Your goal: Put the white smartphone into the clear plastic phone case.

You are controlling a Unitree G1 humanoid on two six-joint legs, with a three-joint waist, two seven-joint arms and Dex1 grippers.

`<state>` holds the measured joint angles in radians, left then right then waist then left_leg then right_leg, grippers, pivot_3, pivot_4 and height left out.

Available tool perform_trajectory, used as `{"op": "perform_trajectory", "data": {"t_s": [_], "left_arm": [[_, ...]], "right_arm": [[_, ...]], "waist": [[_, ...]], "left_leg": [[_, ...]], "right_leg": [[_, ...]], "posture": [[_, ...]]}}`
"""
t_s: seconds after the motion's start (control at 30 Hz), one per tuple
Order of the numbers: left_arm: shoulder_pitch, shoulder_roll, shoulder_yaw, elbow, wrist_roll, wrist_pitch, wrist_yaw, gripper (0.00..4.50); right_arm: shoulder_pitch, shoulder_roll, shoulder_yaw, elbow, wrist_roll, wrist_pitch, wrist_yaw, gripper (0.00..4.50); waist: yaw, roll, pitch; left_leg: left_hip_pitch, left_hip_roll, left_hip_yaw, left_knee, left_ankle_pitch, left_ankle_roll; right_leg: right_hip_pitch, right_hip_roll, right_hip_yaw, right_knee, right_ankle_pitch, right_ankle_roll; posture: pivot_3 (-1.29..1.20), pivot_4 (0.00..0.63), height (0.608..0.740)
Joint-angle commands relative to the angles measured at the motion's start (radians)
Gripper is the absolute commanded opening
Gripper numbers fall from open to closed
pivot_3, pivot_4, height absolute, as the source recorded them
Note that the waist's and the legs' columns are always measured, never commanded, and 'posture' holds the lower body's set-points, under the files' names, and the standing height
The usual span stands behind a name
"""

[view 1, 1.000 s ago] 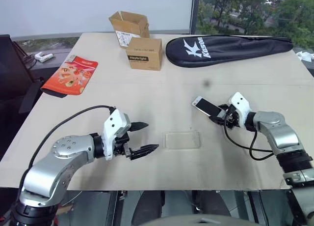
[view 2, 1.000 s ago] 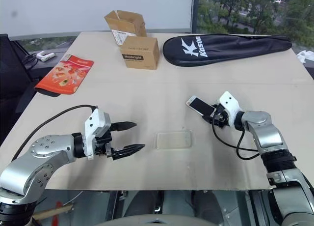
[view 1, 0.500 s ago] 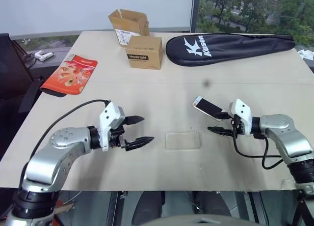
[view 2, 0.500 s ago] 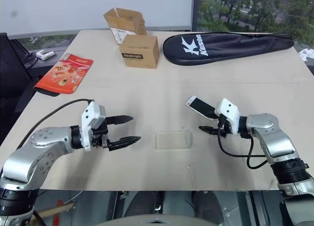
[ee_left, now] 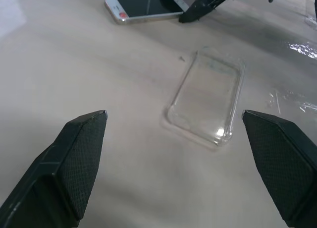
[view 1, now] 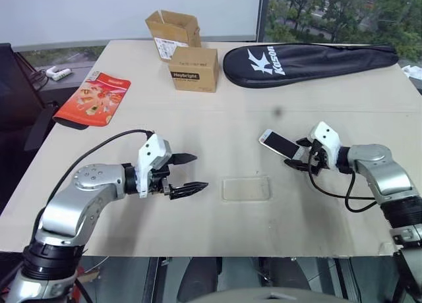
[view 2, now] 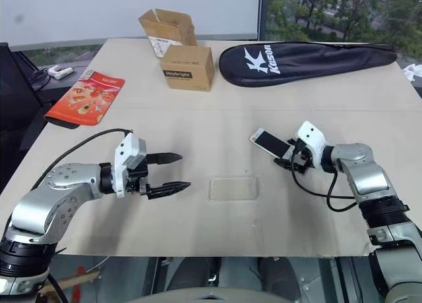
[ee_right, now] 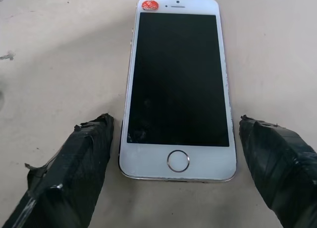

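The white smartphone needs to go into the clear case (view 1: 246,188), so my right gripper will next grab the smartphone by its home-button end (view 1: 292,151).
The white smartphone (view 1: 280,144) lies flat on the table, screen up, with a red sticker at its far end (ee_right: 178,84). My right gripper (view 1: 301,156) is open, its taped fingers (ee_right: 74,173) standing on either side of the phone's home-button end without holding it. The clear plastic phone case (view 1: 246,188) lies open side up at the middle front of the table (ee_left: 208,96). To the case's left, my left gripper (view 1: 191,173) hovers open and empty, pointing toward it.
Two cardboard boxes (view 1: 194,69) stand at the back middle, beside a black racket bag (view 1: 303,60) at the back right. A red packet (view 1: 95,99) lies at the left edge. The table's front edge (view 1: 211,250) runs close in front of the case.
The right gripper drew back from the phone, then came forward again with its jaws wider, now straddling the phone's near end. The left gripper stays open.
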<state>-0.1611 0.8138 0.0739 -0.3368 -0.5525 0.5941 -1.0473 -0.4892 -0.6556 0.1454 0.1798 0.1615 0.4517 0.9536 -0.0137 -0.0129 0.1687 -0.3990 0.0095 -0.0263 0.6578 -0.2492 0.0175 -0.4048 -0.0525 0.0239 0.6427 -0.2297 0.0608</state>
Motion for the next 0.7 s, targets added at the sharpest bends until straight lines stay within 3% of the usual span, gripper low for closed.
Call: {"op": "perform_trajectory", "data": {"t_s": [0.03, 0.17, 0.2, 0.3, 0.7], "left_arm": [[-0.018, 0.016, 0.014, -0.032, -0.005, -0.012, -0.002, 4.50], [-0.020, 0.015, 0.009, -0.045, -0.010, -0.004, 0.002, 4.50], [-0.020, 0.015, 0.008, -0.047, -0.011, -0.003, 0.001, 4.50], [-0.021, 0.016, 0.009, -0.048, -0.011, -0.004, 0.001, 4.50], [-0.051, 0.001, -0.001, -0.030, 0.004, -0.019, 0.014, 4.50]], "right_arm": [[-0.012, 0.007, 0.012, 0.012, -0.033, 0.054, -0.037, 4.36], [0.004, 0.020, 0.020, 0.004, -0.027, 0.130, -0.048, 4.36], [0.012, 0.020, 0.025, 0.002, -0.029, 0.138, -0.048, 3.85], [0.032, 0.018, 0.032, -0.004, -0.031, 0.150, -0.048, 2.96], [0.040, 0.021, 0.006, -0.059, -0.001, 0.086, -0.021, 2.95]], "waist": [[0.000, 0.000, 0.000], [-0.001, -0.001, -0.001], [-0.001, -0.001, -0.001], [0.002, -0.003, -0.002], [0.001, -0.004, -0.002]], "left_leg": [[0.000, 0.000, 0.000, 0.000, 0.000, 0.000], [0.001, 0.000, 0.000, 0.000, 0.000, 0.000], [0.002, 0.000, 0.000, 0.000, 0.000, 0.000], [0.002, 0.000, 0.000, 0.000, 0.000, 0.000], [0.002, 0.000, 0.000, 0.000, 0.000, 0.000]], "right_leg": [[0.000, 0.000, 0.000, 0.000, 0.000, 0.000], [0.000, 0.000, 0.001, 0.000, 0.000, 0.000], [0.001, 0.000, 0.001, 0.000, 0.000, 0.000], [0.001, 0.000, 0.000, 0.000, 0.000, 0.000], [0.002, 0.000, -0.001, 0.000, 0.000, 0.000]], "posture": [[0.00, 0.150, 0.740], [0.00, 0.150, 0.740], [0.00, 0.150, 0.740], [0.00, 0.150, 0.740], [0.00, 0.150, 0.740]]}}
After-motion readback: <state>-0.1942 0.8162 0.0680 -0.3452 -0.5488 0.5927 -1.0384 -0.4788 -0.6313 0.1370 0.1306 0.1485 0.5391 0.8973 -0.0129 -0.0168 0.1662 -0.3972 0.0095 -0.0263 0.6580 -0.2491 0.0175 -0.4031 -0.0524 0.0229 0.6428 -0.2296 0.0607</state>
